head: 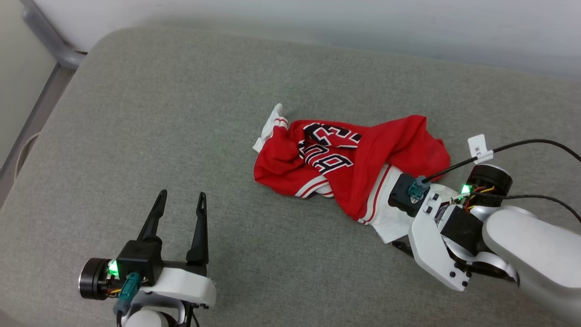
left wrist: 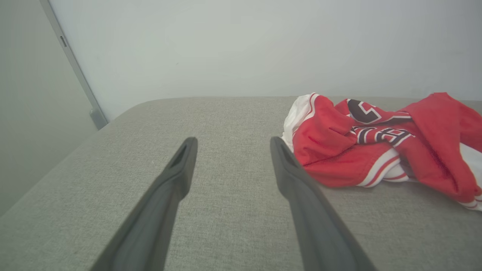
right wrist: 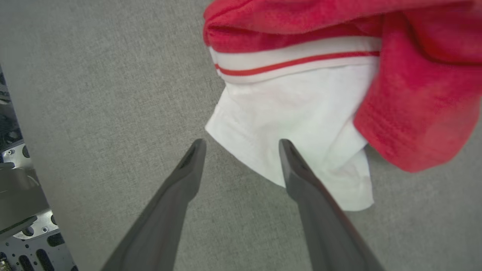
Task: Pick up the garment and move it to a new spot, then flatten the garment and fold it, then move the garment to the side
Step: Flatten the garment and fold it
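Note:
My right gripper grabs the white sleeve by the open hem point(head: 385, 239) next, to spread the crumpled garment point(head: 332, 155) out flatter.
The garment point(head: 349, 159) lies crumpled on the grey cushion, right of centre: red cloth, black white-outlined lettering facing up, and a white sleeve point(head: 392, 222) at its near end. My right gripper point(right wrist: 241, 145) points down at that sleeve point(right wrist: 293, 113). It is open, and its two tips straddle the sleeve's lower hem with nothing gripped. My left gripper point(head: 180, 200) stands open over bare cushion at the lower left, well apart from the garment. In the left wrist view the left gripper point(left wrist: 233, 141) has the garment point(left wrist: 376, 150) to the right of its fingers.
The grey cushion point(head: 181, 113) has a rounded far-left corner, with a pale wall behind it and a grey metal post point(head: 50, 41) at the left. A black cable with a white tag point(head: 479, 147) loops over my right wrist. Part of my base point(right wrist: 15, 226) edges the right wrist view.

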Motion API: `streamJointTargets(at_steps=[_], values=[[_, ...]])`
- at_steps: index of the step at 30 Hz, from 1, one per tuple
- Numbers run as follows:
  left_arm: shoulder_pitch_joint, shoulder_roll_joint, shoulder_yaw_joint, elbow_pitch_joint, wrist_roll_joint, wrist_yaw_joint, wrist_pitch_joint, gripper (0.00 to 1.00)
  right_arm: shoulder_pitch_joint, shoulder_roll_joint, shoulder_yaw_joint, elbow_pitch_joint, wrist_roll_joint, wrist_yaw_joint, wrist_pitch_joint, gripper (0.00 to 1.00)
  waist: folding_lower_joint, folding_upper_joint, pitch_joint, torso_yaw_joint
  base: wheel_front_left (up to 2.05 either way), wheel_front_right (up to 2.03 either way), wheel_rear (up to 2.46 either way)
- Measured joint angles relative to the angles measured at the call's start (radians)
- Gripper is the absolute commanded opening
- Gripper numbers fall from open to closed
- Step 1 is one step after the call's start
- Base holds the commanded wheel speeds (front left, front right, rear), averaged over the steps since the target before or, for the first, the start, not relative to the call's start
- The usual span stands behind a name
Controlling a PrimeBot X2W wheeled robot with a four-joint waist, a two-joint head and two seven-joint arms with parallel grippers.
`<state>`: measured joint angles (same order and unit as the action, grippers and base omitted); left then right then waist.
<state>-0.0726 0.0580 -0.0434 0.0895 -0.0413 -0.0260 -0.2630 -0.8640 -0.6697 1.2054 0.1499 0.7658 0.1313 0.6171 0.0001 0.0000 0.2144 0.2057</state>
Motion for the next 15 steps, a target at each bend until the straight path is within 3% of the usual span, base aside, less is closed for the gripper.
streamJointTargets(at_steps=[12, 13, 15], values=[[-0.041, -0.006, -0.009, 0.000, -0.016, 0.004, 0.000, 1.00, -0.041, 0.023, 0.060, 0.130, -0.026, 0.001, 0.004, 1.00, -0.0002, 0.0000, 0.097, 0.045, 0.00, 0.00, 0.00], [-0.045, -0.006, -0.001, 0.001, -0.017, 0.008, 0.000, 1.00, -0.037, 0.028, 0.058, 0.126, -0.042, 0.001, 0.007, 0.00, -0.0003, 0.0000, 0.100, 0.043, 0.00, 0.00, 0.00], [-0.045, -0.006, 0.013, 0.004, -0.017, 0.009, 0.000, 1.00, -0.036, 0.037, 0.062, 0.130, -0.044, 0.000, -0.028, 0.00, -0.0003, -0.0001, 0.094, 0.033, 0.00, 0.00, 0.00]])
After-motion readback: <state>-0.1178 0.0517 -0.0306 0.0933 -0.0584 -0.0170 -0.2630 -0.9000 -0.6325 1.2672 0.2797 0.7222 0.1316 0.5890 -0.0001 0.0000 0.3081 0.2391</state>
